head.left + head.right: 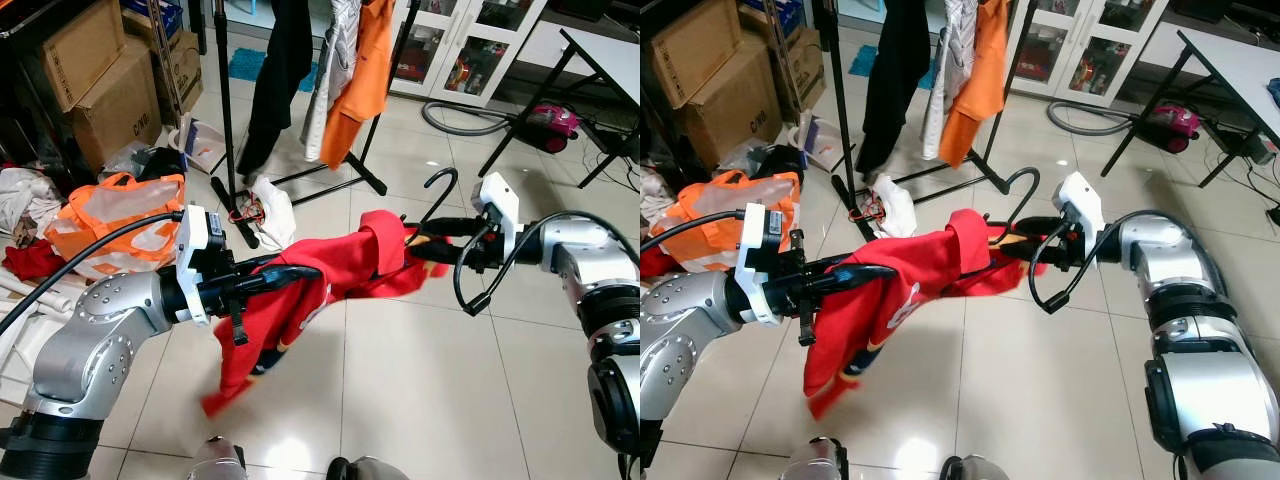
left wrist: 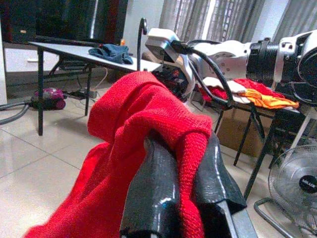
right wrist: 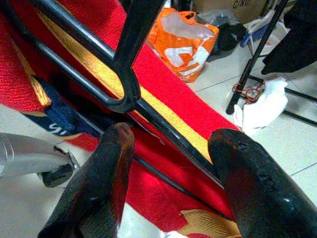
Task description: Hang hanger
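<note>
My right gripper grabs the hanger by its black bar [image 3: 173, 141] next, to hang the red knit garment on the rack.
A red knit garment [image 1: 300, 290] hangs on a black hanger [image 3: 124, 94], stretched between my two grippers above the tiled floor. The hanger's hook [image 1: 440, 185] sticks up at the garment's right end. My left gripper [image 2: 181, 173] is shut on a fold of the red knit at the garment's left side. My right gripper [image 1: 415, 240] is at the hanger's neck below the hook. Its two fingers [image 3: 106, 173] stand apart, and the hanger's bars and the garment's yellow trim cross just beyond them.
A black clothes rack [image 1: 225, 120] stands ahead with a dark garment and an orange one [image 1: 365, 70] on it, and a white cloth [image 1: 272, 210] at its foot. Cardboard boxes [image 1: 110, 90] and an orange bag [image 1: 120, 215] lie left. A table [image 1: 610, 50] and a vacuum cleaner [image 1: 550, 120] are right.
</note>
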You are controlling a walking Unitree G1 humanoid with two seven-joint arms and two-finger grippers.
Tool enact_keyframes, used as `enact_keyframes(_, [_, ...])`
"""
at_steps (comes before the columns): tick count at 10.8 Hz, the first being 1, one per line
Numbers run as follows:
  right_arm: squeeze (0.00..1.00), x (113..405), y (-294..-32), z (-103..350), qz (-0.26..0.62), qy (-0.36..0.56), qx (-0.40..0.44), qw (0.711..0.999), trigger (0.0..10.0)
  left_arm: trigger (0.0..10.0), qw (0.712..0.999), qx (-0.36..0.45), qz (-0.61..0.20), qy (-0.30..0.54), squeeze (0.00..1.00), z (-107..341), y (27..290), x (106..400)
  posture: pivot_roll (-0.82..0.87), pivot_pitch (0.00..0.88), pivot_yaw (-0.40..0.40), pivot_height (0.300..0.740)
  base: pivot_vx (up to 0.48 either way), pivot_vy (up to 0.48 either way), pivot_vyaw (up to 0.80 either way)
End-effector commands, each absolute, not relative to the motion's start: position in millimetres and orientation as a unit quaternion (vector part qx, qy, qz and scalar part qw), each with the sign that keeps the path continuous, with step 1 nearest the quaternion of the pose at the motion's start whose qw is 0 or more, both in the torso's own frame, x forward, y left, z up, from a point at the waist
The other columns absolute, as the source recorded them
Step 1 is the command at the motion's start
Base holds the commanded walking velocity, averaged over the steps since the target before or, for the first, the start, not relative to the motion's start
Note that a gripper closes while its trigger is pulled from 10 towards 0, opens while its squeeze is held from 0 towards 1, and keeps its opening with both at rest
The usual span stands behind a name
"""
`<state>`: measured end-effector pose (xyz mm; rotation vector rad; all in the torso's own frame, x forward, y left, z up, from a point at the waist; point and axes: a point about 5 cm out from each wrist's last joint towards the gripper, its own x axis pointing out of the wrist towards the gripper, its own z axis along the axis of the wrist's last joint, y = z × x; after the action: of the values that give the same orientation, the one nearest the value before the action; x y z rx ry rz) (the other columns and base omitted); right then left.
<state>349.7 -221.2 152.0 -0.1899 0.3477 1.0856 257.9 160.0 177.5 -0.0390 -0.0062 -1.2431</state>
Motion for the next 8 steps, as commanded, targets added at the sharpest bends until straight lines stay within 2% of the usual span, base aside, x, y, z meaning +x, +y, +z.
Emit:
enact_keyframes(1, [0.0,348.8,-224.8,148.9,0.505,0.171,-0.09,0.841,10.0,10.0,0.794,-0.013,-0.606,-0.041,0.0,193.6,150.7,255.8,0.09,0.113,-0.148,0.74,0.0,0.0,0.0])
enact_keyframes(2, [0.0,350.3,-223.7,149.7,0.5,0.166,-0.081,0.846,9.3,10.0,0.794,-0.013,-0.606,-0.041,0.0,194.0,151.0,255.3,0.1,0.114,-0.148,0.74,0.0,0.0,0.0])
enact_keyframes(3, [0.0,351.3,-222.1,150.0,0.499,0.164,-0.08,0.847,0.0,10.0,0.795,-0.013,-0.606,-0.041,0.0,194.0,151.2,254.9,0.1,0.114,-0.148,0.74,0.0,0.0,0.0])
enact_keyframes(8, [0.0,352.2,-220.0,151.4,0.504,0.162,-0.073,0.845,0.0,10.0,0.795,-0.015,-0.605,-0.041,0.0,193.8,150.0,254.9,0.09,0.12,-0.153,0.74,0.0,0.0,0.0])
